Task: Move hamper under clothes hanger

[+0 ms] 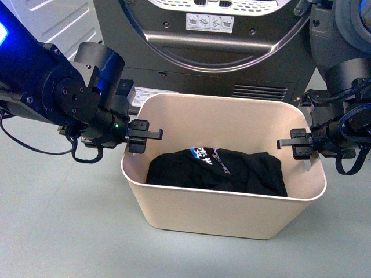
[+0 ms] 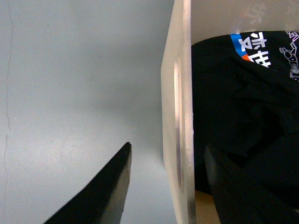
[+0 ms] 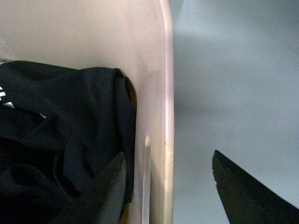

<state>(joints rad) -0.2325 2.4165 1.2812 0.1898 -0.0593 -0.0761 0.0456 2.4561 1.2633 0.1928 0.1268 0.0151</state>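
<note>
I need to move the hamper under the clothes hanger, so next my left gripper should grab the hamper (image 1: 220, 214) by its short side's slotted handle (image 1: 134, 152).
The beige hamper (image 1: 220, 214) stands on the grey floor in front of the dryer, with black clothes (image 1: 217, 171) inside. My left gripper (image 1: 144, 134) is open and straddles the hamper's left short wall at the rim. In the left wrist view the gripper (image 2: 168, 146) has one finger outside the wall (image 2: 180, 93) and one inside, over the slot handle. My right gripper (image 1: 295, 143) is open and straddles the right short wall in the same way. The right wrist view shows this gripper (image 3: 168, 153) around the rim (image 3: 166, 70). The clothes hanger is out of view.
The dark grey dryer (image 1: 214, 52) with its round door stands directly behind the hamper. A white appliance panel (image 1: 52, 17) is at the back left. Grey floor (image 1: 58, 231) lies to the left and in front of the hamper.
</note>
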